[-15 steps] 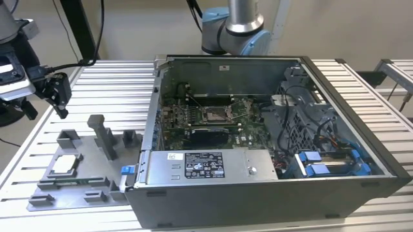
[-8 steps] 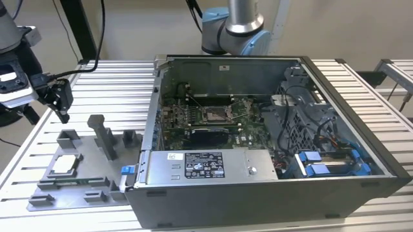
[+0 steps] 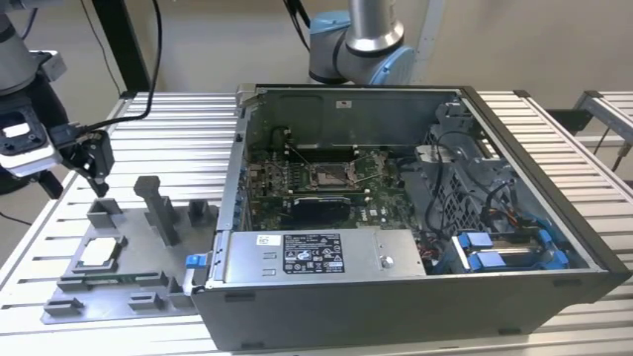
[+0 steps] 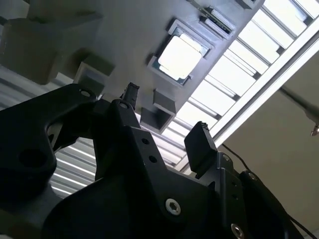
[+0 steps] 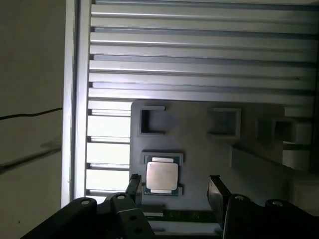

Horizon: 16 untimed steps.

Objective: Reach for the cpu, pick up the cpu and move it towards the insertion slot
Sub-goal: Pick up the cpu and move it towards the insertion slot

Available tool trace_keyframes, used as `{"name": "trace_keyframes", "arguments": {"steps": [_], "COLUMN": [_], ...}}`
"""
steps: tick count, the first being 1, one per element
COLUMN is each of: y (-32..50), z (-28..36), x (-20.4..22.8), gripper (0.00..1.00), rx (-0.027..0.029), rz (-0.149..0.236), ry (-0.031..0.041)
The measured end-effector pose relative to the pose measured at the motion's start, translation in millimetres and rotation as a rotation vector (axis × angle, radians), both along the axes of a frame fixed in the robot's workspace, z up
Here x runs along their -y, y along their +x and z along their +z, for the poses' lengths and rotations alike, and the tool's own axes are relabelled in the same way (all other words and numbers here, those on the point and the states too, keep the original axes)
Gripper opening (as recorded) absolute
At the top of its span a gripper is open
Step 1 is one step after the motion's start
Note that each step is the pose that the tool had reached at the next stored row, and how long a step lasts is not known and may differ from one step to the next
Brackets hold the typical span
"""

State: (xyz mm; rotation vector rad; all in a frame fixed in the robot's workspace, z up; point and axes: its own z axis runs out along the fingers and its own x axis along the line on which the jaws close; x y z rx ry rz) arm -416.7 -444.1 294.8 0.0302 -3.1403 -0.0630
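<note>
My gripper will next grab the cpu by its open side edges, as raised grey blocks hug two opposite ends of the cpu.
The cpu, a flat silvery square chip, lies in a recess of the grey plastic tray on the exterior view's left. Both wrist views show it too: cpu, cpu. My gripper hangs above the tray's far end, apart from the chip. It is open, with nothing between its black fingers, and in the first wrist view the gripper has one finger close to the chip's edge. The insertion slot, a shiny metal frame on green board, sits inside the open computer case.
The tray carries raised grey blocks and a tall post beside the cpu. The open computer case fills the middle and right, with a power supply at its front. Everything rests on a slatted aluminium table. Cables hang at the back left.
</note>
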Motion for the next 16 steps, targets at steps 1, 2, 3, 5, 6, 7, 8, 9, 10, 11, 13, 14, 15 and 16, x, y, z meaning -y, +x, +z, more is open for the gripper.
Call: {"name": "trace_keyframes", "arguments": {"steps": [1, 2, 3, 5, 6, 7, 8, 9, 10, 11, 13, 14, 15, 16], "y": [-0.1, -0.3, -0.4, -0.7, -0.8, -1.0, -1.2, -1.4, -1.6, -1.8, -2.1, -2.3, -2.4, -2.4], "z": [-1.6, -3.2, -5.1, -8.4, -10.2, -12.0, -14.0, -15.6, -17.5, -19.3, -22.9, -24.8, -26.7, -28.5], "x": [0.6, 1.2, 1.8, 2.5, 2.9, 3.3, 3.5, 3.7, 3.9, 4.1, 4.4, 4.7, 4.9, 5.2], "gripper": [1.0, 1.0, 1.0, 1.0, 1.0, 1.0, 1.0, 1.0, 1.0, 1.0, 1.0, 1.0, 1.0, 1.0], "rx": [0.0, 0.0, 0.0002, 0.0001, 0.0001, 0.0001, 0.0001, 0.0, 0.0002, 0.0001, 0.0, 0.0, 0.0001, 0.0001], "rz": [0.0, 0.0, 0.0, -0.001, -0.001, -0.001, -0.001, -0.001, -0.001, -0.001, -0.001, -0.002, -0.002, -0.002], "ry": [-0.0001, 0.0, 0.0001, 0.0, 0.0, 0.0, 0.0, 0.0, 0.0001, 0.0, 0.0, 0.0, 0.0, 0.0001]}}
